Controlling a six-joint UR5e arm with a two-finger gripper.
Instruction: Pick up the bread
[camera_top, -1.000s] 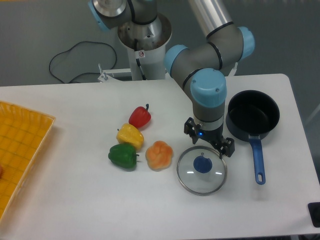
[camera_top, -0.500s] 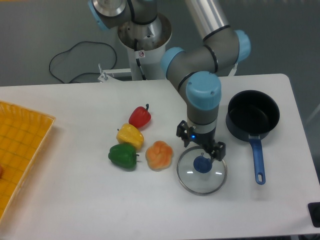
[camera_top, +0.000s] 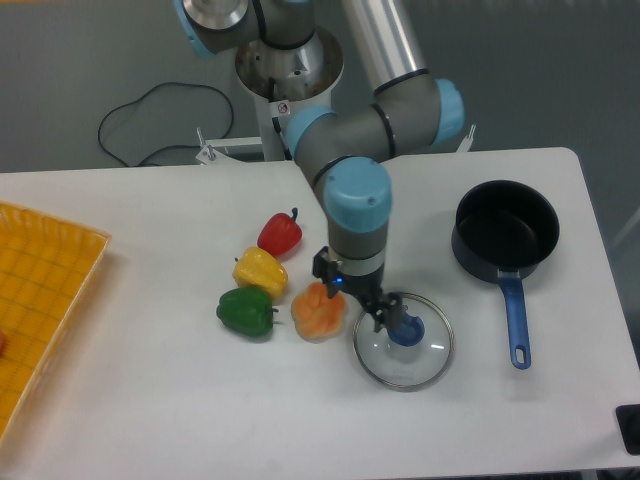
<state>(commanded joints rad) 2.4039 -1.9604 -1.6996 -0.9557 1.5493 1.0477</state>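
The robot's gripper should grab the bread by its lobed middle (camera_top: 319, 312) next, to pick it up.
The bread (camera_top: 317, 313) is a pale orange-peach lobed lump lying on the white table, just right of the green pepper. My gripper (camera_top: 352, 297) hangs low over the bread's right edge, its black fingers spread between the bread and the glass lid. The jaws look open, with nothing held between them. The arm's blue-capped wrist covers the table behind the bread.
A green pepper (camera_top: 245, 311), yellow pepper (camera_top: 260, 270) and red pepper (camera_top: 280, 234) cluster left of the bread. A glass lid with a blue knob (camera_top: 404, 340) lies at its right. A dark pot with a blue handle (camera_top: 505, 238) stands far right, a yellow tray (camera_top: 40, 300) far left.
The arm has swung left, carrying my gripper from above the glass lid to the bread's right edge. No object on the table has moved.
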